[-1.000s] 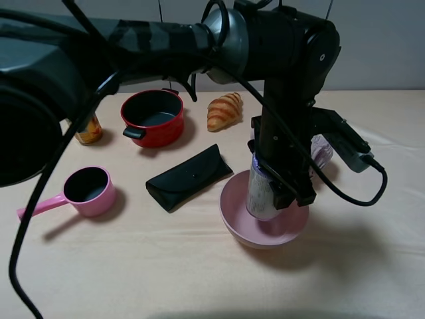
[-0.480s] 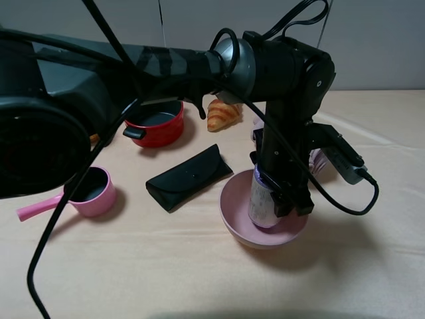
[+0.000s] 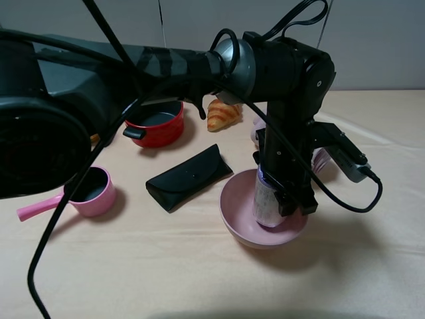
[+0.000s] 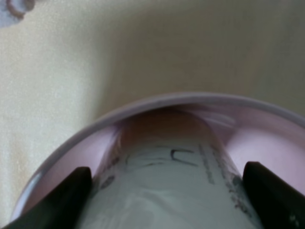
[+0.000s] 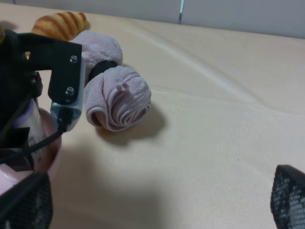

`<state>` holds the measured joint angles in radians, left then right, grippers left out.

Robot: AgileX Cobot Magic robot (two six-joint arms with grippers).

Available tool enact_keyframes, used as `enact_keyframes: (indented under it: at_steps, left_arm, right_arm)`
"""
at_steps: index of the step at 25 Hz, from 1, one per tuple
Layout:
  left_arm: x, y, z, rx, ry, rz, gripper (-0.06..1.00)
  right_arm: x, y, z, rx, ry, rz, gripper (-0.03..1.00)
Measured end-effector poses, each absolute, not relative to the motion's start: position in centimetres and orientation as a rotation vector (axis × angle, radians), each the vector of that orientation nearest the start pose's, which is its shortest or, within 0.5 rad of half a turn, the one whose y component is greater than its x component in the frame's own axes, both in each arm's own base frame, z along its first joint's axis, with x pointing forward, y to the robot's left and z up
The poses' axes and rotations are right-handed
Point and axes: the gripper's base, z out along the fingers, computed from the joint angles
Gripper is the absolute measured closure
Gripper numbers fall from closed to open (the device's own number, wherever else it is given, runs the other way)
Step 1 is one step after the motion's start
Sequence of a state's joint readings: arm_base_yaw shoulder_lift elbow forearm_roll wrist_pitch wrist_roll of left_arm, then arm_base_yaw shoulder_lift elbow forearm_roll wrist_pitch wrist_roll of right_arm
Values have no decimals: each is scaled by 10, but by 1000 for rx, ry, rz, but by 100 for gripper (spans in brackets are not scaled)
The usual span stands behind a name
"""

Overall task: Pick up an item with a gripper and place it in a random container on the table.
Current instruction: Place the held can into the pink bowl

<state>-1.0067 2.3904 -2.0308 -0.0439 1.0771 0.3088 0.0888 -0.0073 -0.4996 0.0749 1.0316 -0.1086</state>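
The white speckled cylinder's lower end (image 3: 267,220) is inside the pink bowl's rim (image 3: 229,226), so it is now time for my left gripper to release the cylinder.
The item, a white speckled cylinder (image 3: 267,199) with a purple-blue top, stands upright inside the wide pink bowl (image 3: 232,203). My left gripper (image 3: 287,198) reaches across the middle and is shut on the cylinder from above. In the left wrist view the cylinder (image 4: 167,176) sits between the two black fingers (image 4: 55,202), with the bowl's rim (image 4: 157,102) around it. Whether its base touches the bowl's bottom is hidden. My right gripper (image 5: 157,210) is open and empty above bare table, to the right of the bowl.
A black glasses case (image 3: 189,176) lies left of the bowl. A red pot (image 3: 153,118) and a croissant (image 3: 224,110) are at the back. A pink long-handled saucepan (image 3: 89,191) is at the left. A rolled pink towel (image 5: 119,98) lies just behind the bowl.
My left gripper has lowered the cylinder deeper into the pink bowl and shifted slightly to the right. It still grips the cylinder.
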Motion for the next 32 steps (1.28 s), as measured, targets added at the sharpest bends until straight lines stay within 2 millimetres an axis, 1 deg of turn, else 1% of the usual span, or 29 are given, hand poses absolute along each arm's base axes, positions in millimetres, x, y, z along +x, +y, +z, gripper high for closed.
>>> enact_keyframes:
  at_steps: [18,26,32]
  left_arm:
    - [263,-425,153,1785,2339,-171,29]
    - [263,-426,153,1783,2341,-177,11]
    - [263,-426,153,1783,2344,-182,6]
  right_arm:
    - [-5,5,280,-200,1997,76,27]
    - [-5,5,280,-200,1997,76,27]
    - [-5,5,280,-200,1997,76,27]
